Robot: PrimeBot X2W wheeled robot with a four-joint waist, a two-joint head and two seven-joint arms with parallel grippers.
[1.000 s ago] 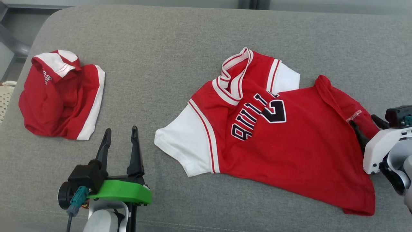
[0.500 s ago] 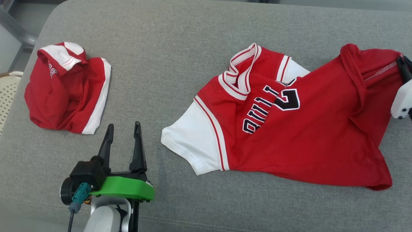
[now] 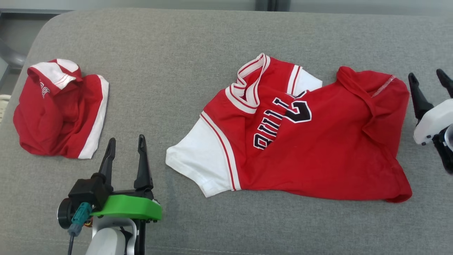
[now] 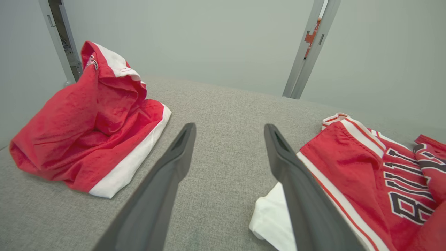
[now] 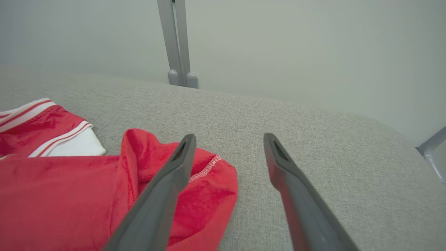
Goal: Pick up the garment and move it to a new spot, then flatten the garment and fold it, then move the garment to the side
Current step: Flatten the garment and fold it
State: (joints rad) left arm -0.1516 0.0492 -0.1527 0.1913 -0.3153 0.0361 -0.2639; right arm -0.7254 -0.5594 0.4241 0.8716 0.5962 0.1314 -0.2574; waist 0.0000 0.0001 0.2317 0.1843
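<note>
My right gripper grabs the red jersey [image 3: 314, 148] by its bunched hem corner [image 3: 400, 196] next. Then I flatten the jersey.
The garment [image 3: 311, 152] is a red jersey with white sleeves and black lettering, lying mostly spread on the grey cushion, its hem corner bunched at the right. My right gripper [image 3: 424, 73] stands open just right of that corner, apart from the cloth. In the right wrist view the right gripper [image 5: 229, 136] has bare cushion between its fingers and the red hem [image 5: 209, 188] behind its left finger. My left gripper [image 3: 126, 140] is open at the lower left, empty. In the left wrist view the left gripper [image 4: 230, 127] is close to the jersey's white sleeve [image 4: 271, 216].
A crumpled pair of red shorts [image 3: 56, 113] with white trim lies at the cushion's left end, also seen as the red shorts [image 4: 90, 129] in the left wrist view. The grey cushion [image 3: 177, 53] has rounded far corners. Grey frame posts [image 5: 177, 42] stand behind it.
My right gripper held the jersey's hem corner lifted up and to the right half a second ago; it has let go and opened, and the corner now lies on the cushion. The head camera shifted slightly.
</note>
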